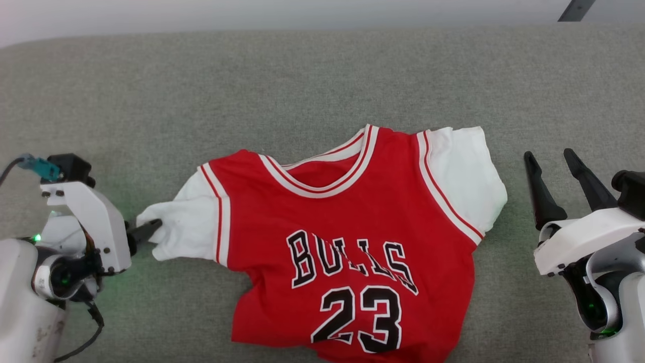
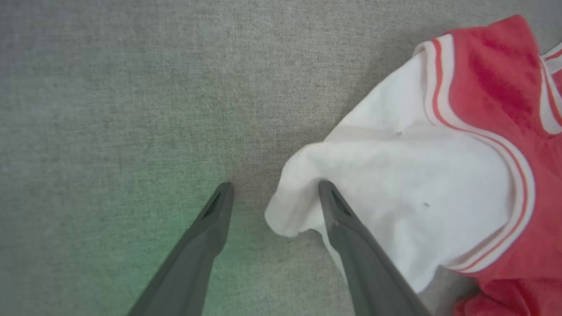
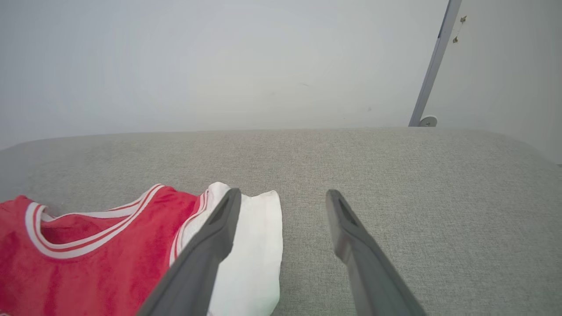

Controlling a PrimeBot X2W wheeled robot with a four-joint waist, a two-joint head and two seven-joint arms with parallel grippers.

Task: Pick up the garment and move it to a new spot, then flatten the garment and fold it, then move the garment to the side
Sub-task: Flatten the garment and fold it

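Observation:
The sleeve's end sticks out as a loose raised fold while the garment's body (image 1: pixel 350 218) lies spread out. My left gripper will pinch that white tip (image 1: pixel 151 221) next.
The garment (image 1: pixel 352 212) lies face up on the grey fabric surface, red with black "BULLS" and "23", white sleeves and striped trim; its lower part is rumpled. My left gripper (image 1: pixel 151 228) points at the tip of the left sleeve. In the left wrist view my left gripper (image 2: pixel 275 188) stands open, the white sleeve (image 2: pixel 395 184) lying against its right finger (image 2: pixel 351 237), a corner of cloth between the fingers. My right gripper (image 1: pixel 548 154) is open, just right of the other white sleeve (image 1: pixel 468 171). The right wrist view has my right gripper (image 3: pixel 284 195) above bare fabric, with that sleeve (image 3: pixel 254 245) beside its left finger.
The grey fabric surface (image 1: pixel 302 75) stretches wide around the garment, with room behind it and on both sides. A pale wall rises behind its far edge, and a thin metal pole (image 3: pixel 432 66) stands at the back right.

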